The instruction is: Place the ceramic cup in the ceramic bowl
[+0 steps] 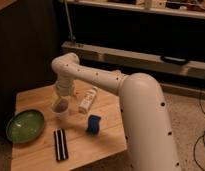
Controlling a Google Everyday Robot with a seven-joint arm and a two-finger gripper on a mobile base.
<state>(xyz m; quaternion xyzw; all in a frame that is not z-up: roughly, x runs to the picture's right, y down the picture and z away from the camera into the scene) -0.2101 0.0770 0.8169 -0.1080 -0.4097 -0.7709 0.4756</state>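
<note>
My gripper picks up the ceramic cup by its rim next, so the cup's base stays free to settle in the green ceramic bowl.
The ceramic cup [60, 110], small and pale, stands upright on the wooden table [103, 142] near its middle. My gripper [61, 98] hangs straight down over it, open, with its yellowish fingers [56, 93] reaching to the cup's rim on either side. The wrist hides part of the cup's top. The ceramic bowl [25, 125], wide and glossy green, sits at the table's left edge, about a hand's width left of the cup, with nothing in it.
A white bottle [87, 100] lies on its side just right of the cup. A blue object [94, 124] sits in front of the bottle. A black striped bar [60, 144] lies near the front edge. Dark shelving stands behind the table.
</note>
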